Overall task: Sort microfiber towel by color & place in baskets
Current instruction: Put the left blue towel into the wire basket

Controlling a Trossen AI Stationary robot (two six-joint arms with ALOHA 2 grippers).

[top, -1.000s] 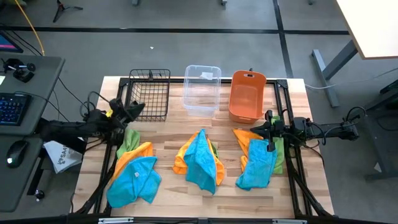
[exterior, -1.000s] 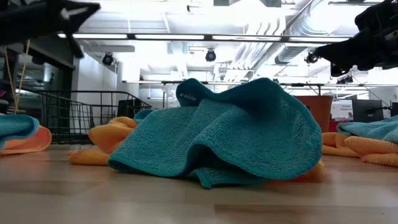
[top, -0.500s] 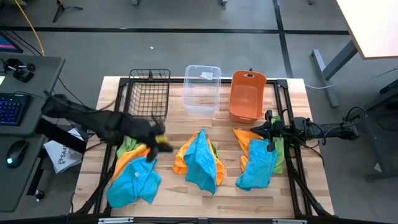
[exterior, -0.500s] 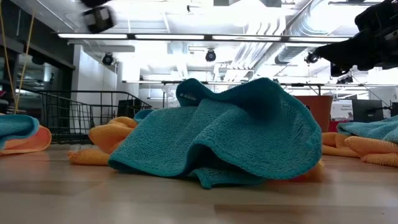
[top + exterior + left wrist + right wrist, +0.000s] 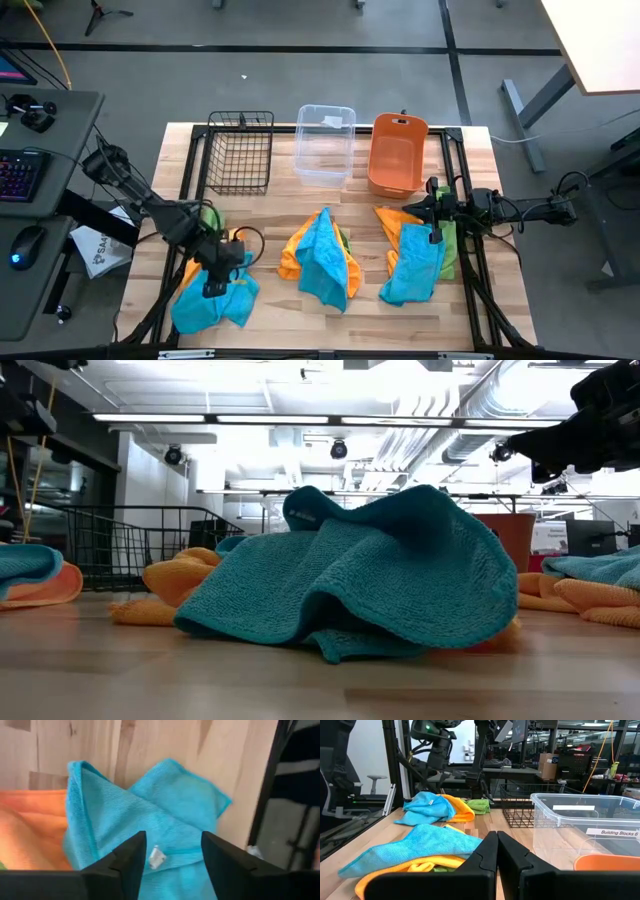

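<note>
I will next grab the turquoise towel by its raised edge beside the orange towel with my left gripper, so that I can sort the towel into a basket (image 5: 240, 150).
Three piles of microfiber towels lie on the wooden table. In the left pile a turquoise towel (image 5: 200, 305) lies partly on an orange one (image 5: 200, 255), with a green one (image 5: 207, 222) behind. My left gripper (image 5: 213, 287) stands open just above the turquoise towel (image 5: 150, 815), fingers pointing down on either side of its white tag (image 5: 156, 857). My right gripper (image 5: 433, 236) is shut above the right pile's turquoise towel (image 5: 410, 268). The wire basket (image 5: 240, 150), clear tub (image 5: 324, 148) and orange bin (image 5: 396, 158) stand along the far edge.
The middle pile has a turquoise towel (image 5: 325, 260) humped over an orange one and a green one. The right pile also holds orange (image 5: 398, 216) and green (image 5: 451, 250) towels. Black frame rails (image 5: 478, 270) run along both table sides. A desk with a keyboard (image 5: 20, 175) stands to the left.
My left gripper has swung from beside the wire basket at the far left toward the table's middle, then toward the near edge. It has tipped its fingers down and come low over the left pile's turquoise towel. No towel has moved.
</note>
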